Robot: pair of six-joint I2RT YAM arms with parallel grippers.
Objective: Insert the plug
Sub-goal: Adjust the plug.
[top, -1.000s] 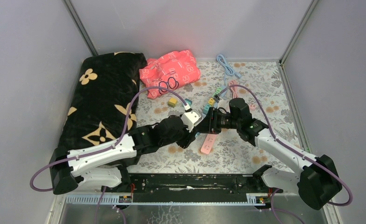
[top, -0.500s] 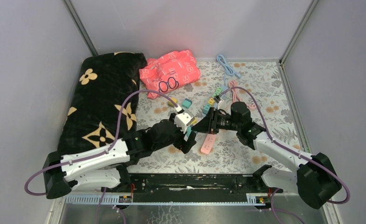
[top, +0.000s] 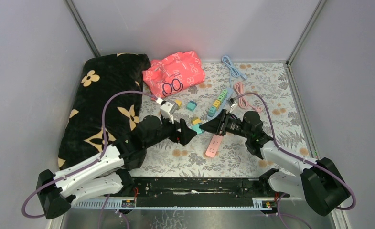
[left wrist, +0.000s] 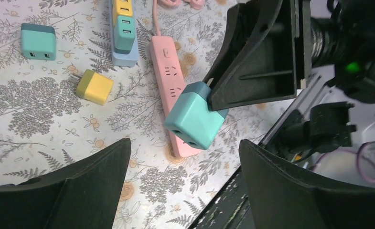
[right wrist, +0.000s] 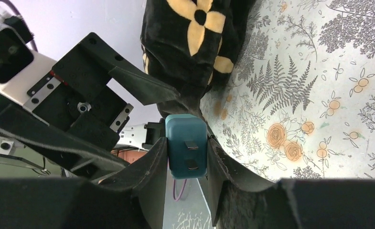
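Observation:
My left gripper reaches the teal plug next and grabs the sides of its body (top: pixel 197 129) (left wrist: pixel 195 120) opposite the prongs. That leaves the prongs free to insert.
A teal plug (top: pixel 197 127) with two metal prongs (right wrist: pixel 191 144) is clamped between the fingers of my right gripper (right wrist: pixel 187 160), held in the air above the table. In the left wrist view the plug (left wrist: pixel 195 119) hangs just over the near end of the pink power strip (left wrist: pixel 168 71). That strip (top: pixel 213 146) lies flat on the floral cloth. My left gripper (left wrist: pixel 185 148) stands wide open a short way left of the plug, with nothing between its fingers (top: pixel 184 136).
A black flowered cushion (top: pixel 104 100) fills the left side, with a red bag (top: pixel 175 71) to the right of its back part. Loose teal (left wrist: pixel 38 41) and yellow (left wrist: pixel 94 87) adapters, a blue strip carrying plugs (left wrist: pixel 124 28), and blue (top: pixel 233 67) and pink (top: pixel 242 90) cables lie beyond.
My left gripper has opened, let go of the teal plug and drawn back to the left. The right gripper keeps the plug and has barely moved.

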